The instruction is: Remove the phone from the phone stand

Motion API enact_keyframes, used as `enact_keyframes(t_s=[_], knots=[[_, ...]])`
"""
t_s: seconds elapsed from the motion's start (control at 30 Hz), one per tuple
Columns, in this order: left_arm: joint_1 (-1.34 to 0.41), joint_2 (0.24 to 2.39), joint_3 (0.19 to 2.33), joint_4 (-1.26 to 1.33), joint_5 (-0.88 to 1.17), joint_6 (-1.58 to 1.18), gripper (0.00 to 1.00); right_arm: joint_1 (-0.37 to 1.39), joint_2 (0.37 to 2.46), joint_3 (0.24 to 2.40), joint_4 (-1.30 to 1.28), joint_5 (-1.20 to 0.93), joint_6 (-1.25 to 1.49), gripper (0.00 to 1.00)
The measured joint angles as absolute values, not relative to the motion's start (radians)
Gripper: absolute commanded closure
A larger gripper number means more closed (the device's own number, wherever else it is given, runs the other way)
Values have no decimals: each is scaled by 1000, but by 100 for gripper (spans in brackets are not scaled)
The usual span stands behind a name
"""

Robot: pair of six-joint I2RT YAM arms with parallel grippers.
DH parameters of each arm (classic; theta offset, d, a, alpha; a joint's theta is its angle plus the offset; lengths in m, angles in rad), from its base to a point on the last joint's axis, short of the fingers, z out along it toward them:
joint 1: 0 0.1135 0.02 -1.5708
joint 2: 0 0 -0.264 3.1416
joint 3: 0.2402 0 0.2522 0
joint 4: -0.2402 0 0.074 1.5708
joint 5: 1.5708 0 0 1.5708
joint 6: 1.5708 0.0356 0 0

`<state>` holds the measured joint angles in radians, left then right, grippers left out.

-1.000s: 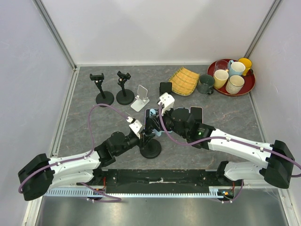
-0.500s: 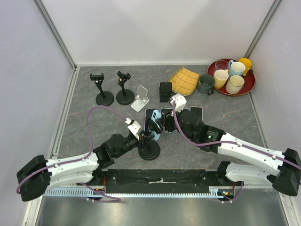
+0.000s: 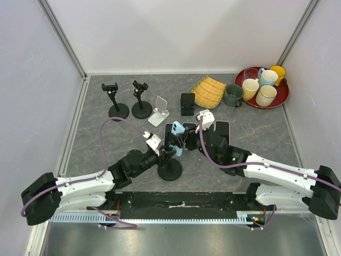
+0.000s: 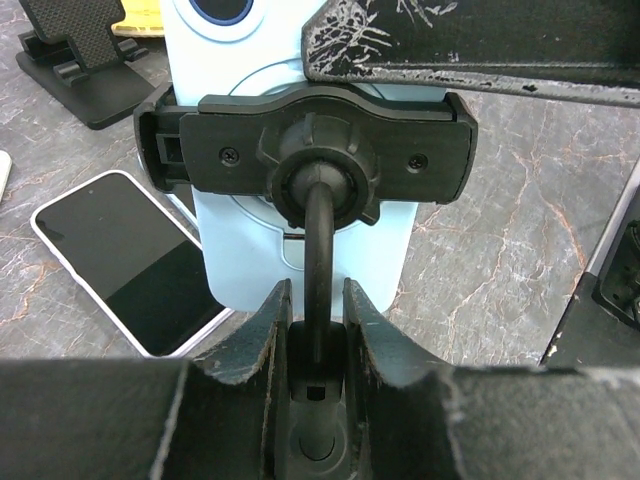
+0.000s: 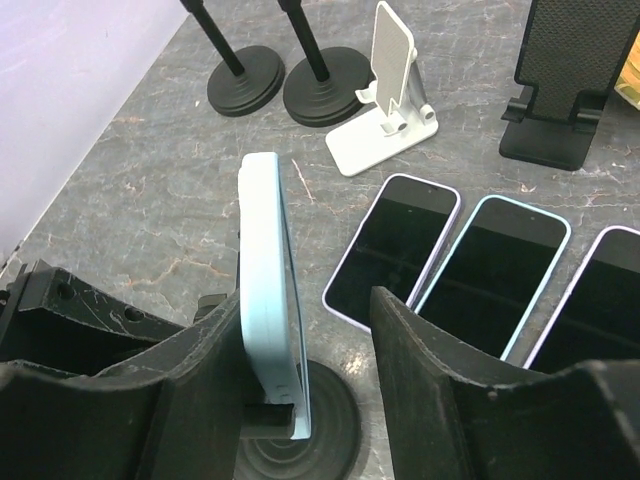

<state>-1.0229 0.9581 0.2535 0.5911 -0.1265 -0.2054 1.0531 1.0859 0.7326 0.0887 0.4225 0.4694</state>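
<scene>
One finger reaches well across the phone's back. My right gripper should close on the phone now.
A phone (image 5: 265, 290) in a light-blue case stands upright, clamped in the black phone stand (image 4: 315, 160). My left gripper (image 4: 318, 300) is shut on the stand's thin stem (image 4: 318, 235), just below the clamp. My right gripper (image 5: 305, 315) is open and straddles the phone from above. Its left finger (image 5: 190, 400) lies against the phone's back, beside the clamp. Its right finger (image 5: 430, 400) stands clear of the screen side with a wide gap. In the top view both grippers meet at the phone (image 3: 177, 128).
Four phones (image 5: 395, 250) (image 5: 490, 270) (image 5: 590, 300) lie face up just behind the stand. Further back are two black pole stands (image 3: 116, 101) (image 3: 141, 101), a white folding stand (image 3: 159, 112) and a black one (image 3: 187, 104). Yellow mats (image 3: 209, 92), a green mug (image 3: 233, 95) and a red tray (image 3: 281, 98) of cups sit back right.
My right gripper has opened and its wrist has shifted a little to the right, so the fingers now straddle the phone. My left gripper has stayed shut on the stem.
</scene>
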Motion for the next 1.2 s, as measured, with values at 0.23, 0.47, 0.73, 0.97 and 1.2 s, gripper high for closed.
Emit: enact_keyframes(t_s=[0.23,0.47,0.73,0.97,1.2], knots=[[-1022,979,261,604,-125,-208,98,1058,1103,713,151,452,487,50],[-1021,991,263,618,-118,-208,98,1059,1116,694,218,448,494,98],[-1000,1004,262,638,-49,-207,98,1058,1125,664,306,425,405,100],[-979,1028,258,678,16,-204,98,1029,1159,633,447,347,303,100],[-974,998,219,714,52,-207,98,942,1162,618,493,118,258,100]])
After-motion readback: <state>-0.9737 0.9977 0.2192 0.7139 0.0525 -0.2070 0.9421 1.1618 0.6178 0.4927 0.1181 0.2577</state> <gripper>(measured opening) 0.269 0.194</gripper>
